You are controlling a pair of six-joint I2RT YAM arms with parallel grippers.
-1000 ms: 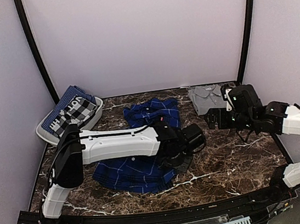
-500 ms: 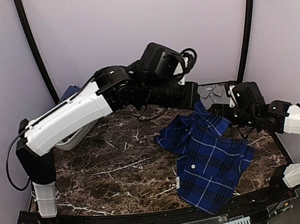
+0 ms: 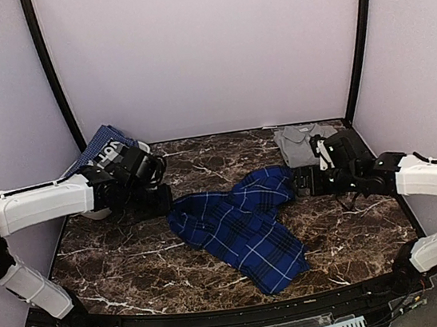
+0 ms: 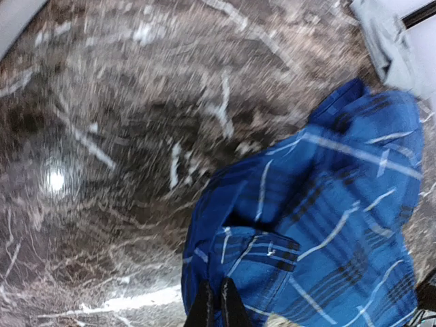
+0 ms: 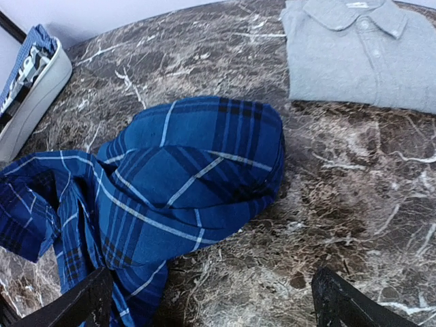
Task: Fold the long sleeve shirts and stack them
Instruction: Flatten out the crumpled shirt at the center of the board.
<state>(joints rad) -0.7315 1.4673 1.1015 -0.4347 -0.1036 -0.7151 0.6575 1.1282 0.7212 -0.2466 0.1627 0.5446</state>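
My right gripper grabs the plaid shirt's bunched end (image 3: 281, 182) (image 5: 261, 162) next, opposite the shirt's edge in my left gripper, to stretch the shirt open for folding.
The blue and black plaid shirt (image 3: 238, 221) lies crumpled across the middle of the marble table (image 3: 349, 235). My left gripper (image 3: 164, 200) is shut on its left edge; in the left wrist view the two fingers (image 4: 204, 310) are pinched together on the plaid cloth (image 4: 320, 204). My right gripper (image 3: 297, 181) is open and empty, just right of the shirt's bunched right end (image 5: 191, 170). The grey shirt (image 3: 302, 140) lies folded flat at the back right and also shows in the right wrist view (image 5: 361, 54).
A grey bin (image 3: 139, 162) holding checkered and printed cloths stands at the back left; its rim also shows in the right wrist view (image 5: 37, 92). Black frame posts (image 3: 53, 72) rise at both back corners. White walls close in the table.
My left arm swung from high at the back right down to the left, pulling the plaid shirt leftward onto the middle of the table. The right gripper shifted slightly left.
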